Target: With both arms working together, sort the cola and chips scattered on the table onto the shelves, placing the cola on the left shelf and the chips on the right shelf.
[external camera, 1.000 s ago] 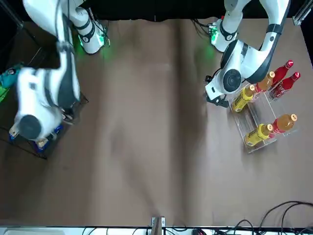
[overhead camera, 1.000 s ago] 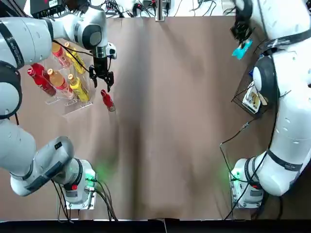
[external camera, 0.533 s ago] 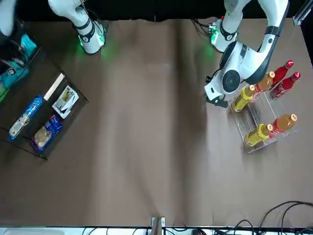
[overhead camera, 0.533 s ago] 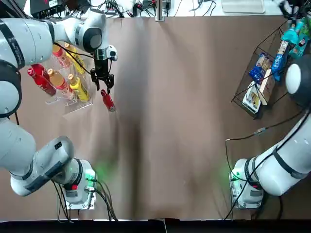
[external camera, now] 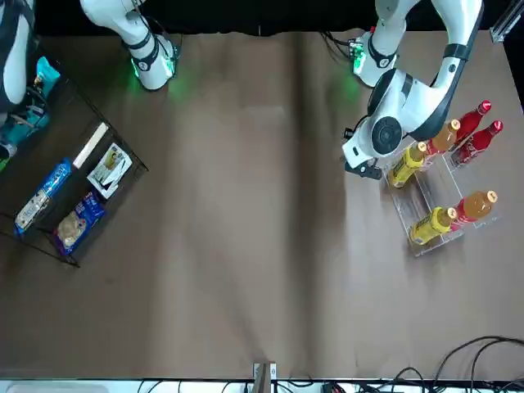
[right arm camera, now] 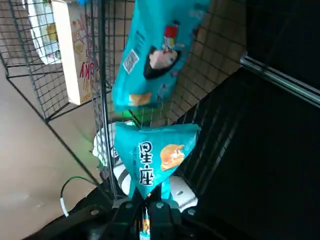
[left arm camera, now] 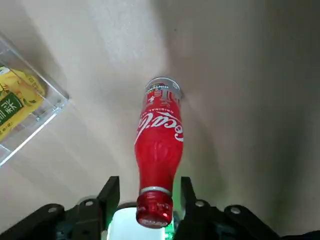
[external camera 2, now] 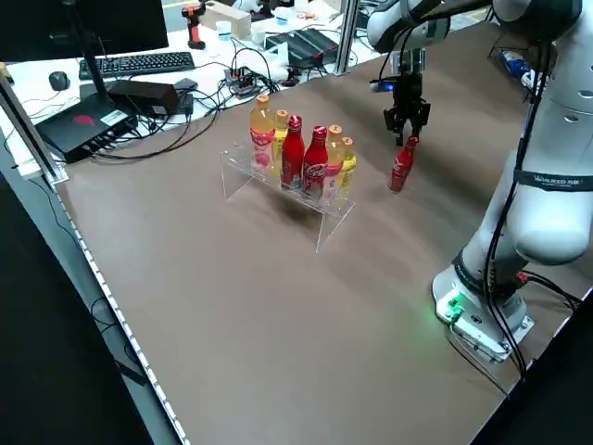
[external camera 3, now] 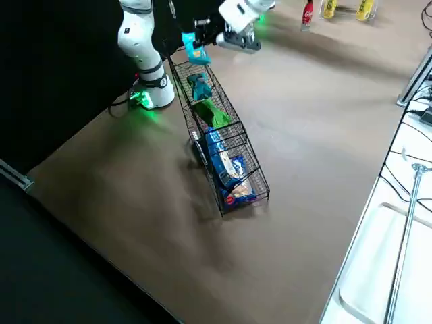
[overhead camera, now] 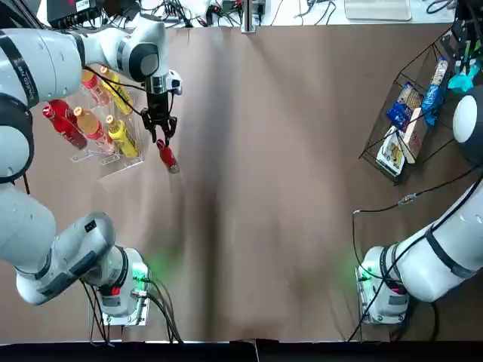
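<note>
My left gripper grips the cola by its red cap [left arm camera: 154, 212] next, which leaves the cola's base free to stand on the clear rack [left arm camera: 42, 117].
One cola bottle [overhead camera: 167, 156] stands upright on the table beside the left shelf [overhead camera: 113, 164], a clear rack that holds two more cola bottles [overhead camera: 62, 123] among orange and yellow ones. My left gripper [left arm camera: 148, 195] is open, low over the standing bottle [left arm camera: 159, 140], one finger on each side of its cap. At the far right, my right gripper [right arm camera: 145, 212] is shut on a teal chips packet [right arm camera: 150, 157], held over the end of the right shelf [external camera: 98, 225]. In that black wire basket lie another teal packet [external camera 3: 199, 88] and a green one [external camera 3: 212, 115].
Larger blue and white packs [external camera 3: 226, 165] fill the lower part of the wire basket. Orange-drink and yellow-labelled bottles [overhead camera: 121, 136] stand in the clear rack. A cable [overhead camera: 385, 207] trails on the table near the right arm's base. Brown cloth covers the wide middle of the table.
My right arm rose and swung from beside the wire basket to over its end, carrying the teal packet. My left gripper came down a little closer around the cola's cap.
</note>
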